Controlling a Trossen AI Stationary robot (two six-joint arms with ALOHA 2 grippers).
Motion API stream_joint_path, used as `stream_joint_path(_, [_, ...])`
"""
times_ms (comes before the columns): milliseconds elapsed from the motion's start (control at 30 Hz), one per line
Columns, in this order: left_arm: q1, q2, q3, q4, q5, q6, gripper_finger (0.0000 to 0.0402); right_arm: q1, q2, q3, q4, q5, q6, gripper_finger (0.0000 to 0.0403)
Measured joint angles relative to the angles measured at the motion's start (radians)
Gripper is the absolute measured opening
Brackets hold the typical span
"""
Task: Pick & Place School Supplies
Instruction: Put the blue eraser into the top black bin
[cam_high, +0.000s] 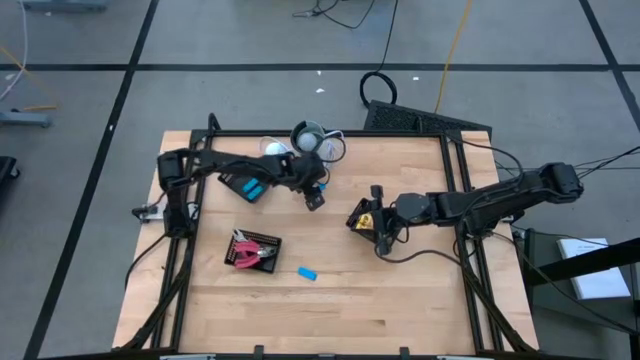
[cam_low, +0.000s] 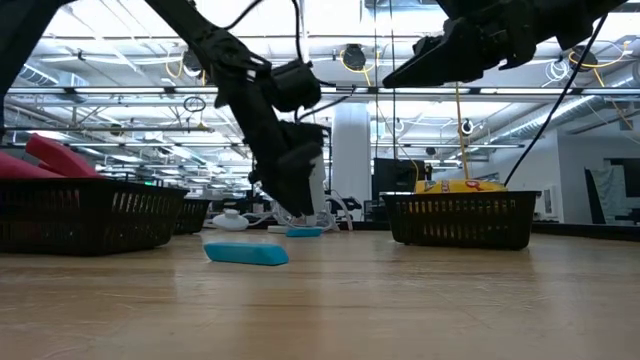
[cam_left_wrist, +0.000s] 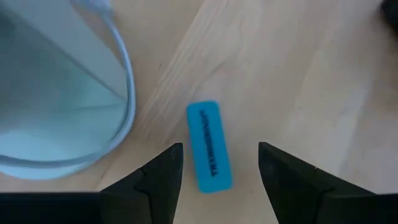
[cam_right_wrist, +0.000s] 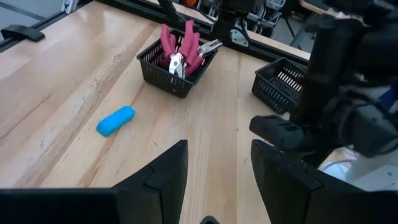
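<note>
My left gripper should next grab the light-blue block by its long sides to pack it into the black basket (cam_high: 243, 188).
A light-blue block (cam_left_wrist: 209, 146) lies flat on the wooden table, lengthwise between the open fingers of my left gripper (cam_left_wrist: 219, 171), which slants down over it at the table's far middle (cam_high: 316, 198); the fingers stand either side of it without touching. A second light-blue block (cam_high: 307, 273) lies loose nearer the front edge (cam_right_wrist: 116, 120). My right gripper (cam_right_wrist: 217, 168) hangs open and empty above the black basket of yellow pieces (cam_high: 360, 216).
A black basket with red-handled pliers (cam_high: 252, 250) stands at the left middle, and another basket with blue items (cam_high: 246, 185) lies under the left arm. The white cup with the cable (cam_left_wrist: 56, 93) sits close beside the left gripper. A white cup with a cable (cam_high: 310, 138) stands at the far edge.
</note>
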Motion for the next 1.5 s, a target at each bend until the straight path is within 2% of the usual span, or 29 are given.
stream_joint_path(367, [0.03, 0.043, 0.02, 0.001, -0.025, 0.003, 0.021, 0.001, -0.024, 0.0, -0.017, 0.001, -0.018, 0.0166])
stream_joint_path(500, [0.032, 0.043, 0.02, 0.001, 0.015, 0.009, 0.0213, 0.001, -0.024, 0.0, -0.017, 0.001, -0.019, 0.0166])
stream_joint_path(900, [0.019, 0.043, 0.02, -0.004, 0.015, -0.002, 0.0277, 0.001, -0.024, 0.0, -0.016, 0.001, -0.019, 0.0166])
stream_joint_path(1200, [-0.049, 0.044, 0.02, -0.017, 0.007, -0.015, 0.0265, 0.001, -0.024, 0.0, -0.015, 0.002, -0.027, 0.0166])
stream_joint_path(1367, [-0.041, 0.044, 0.02, -0.015, -0.048, -0.02, 0.0254, 0.001, -0.024, 0.0, -0.008, 0.002, -0.03, 0.0166])
stream_joint_path(1500, [-0.022, 0.058, 0.022, -0.002, -0.045, -0.018, 0.0251, 0.001, -0.024, 0.0, -0.008, 0.002, -0.029, 0.0166])
